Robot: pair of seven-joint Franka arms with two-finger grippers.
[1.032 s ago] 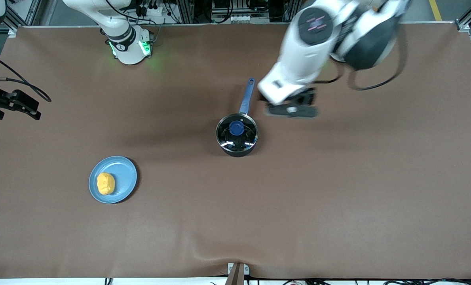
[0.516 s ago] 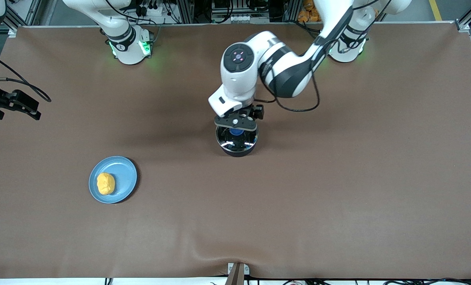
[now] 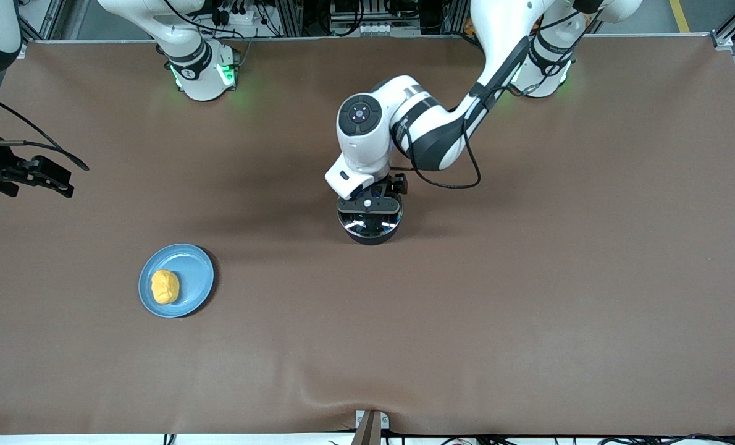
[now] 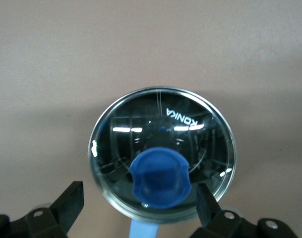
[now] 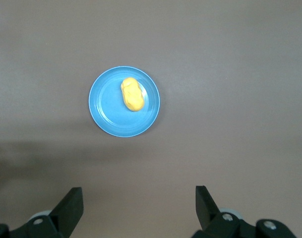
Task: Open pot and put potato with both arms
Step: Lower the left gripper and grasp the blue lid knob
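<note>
The fingers of my left gripper are still above the blue knob on the glass lid, so closing now would miss it. They go lower first.
The black pot (image 3: 371,232) stands mid-table with its glass lid (image 4: 163,130) on. My left gripper (image 3: 369,206) hangs just over the lid, open, with its fingers (image 4: 71,202) on either side of the blue knob (image 4: 160,176) and not touching it. The pot's blue handle (image 4: 143,231) shows between the fingers; in the front view the arm hides it. The yellow potato (image 3: 165,287) lies on the light-blue plate (image 3: 191,275). My right gripper (image 3: 37,175) is up in the air at the right arm's end of the table. It is open and empty (image 5: 138,204), looking down at the potato (image 5: 132,94) on the plate (image 5: 108,111).
The brown table cover (image 3: 466,321) has a raised wrinkle at the edge nearest the front camera. A small bracket (image 3: 370,426) sits at that edge. The arm bases stand along the edge farthest from the camera.
My left arm has swung from beside the pot's handle to over the lid and come down lower around the knob. My right gripper has shifted slightly.
</note>
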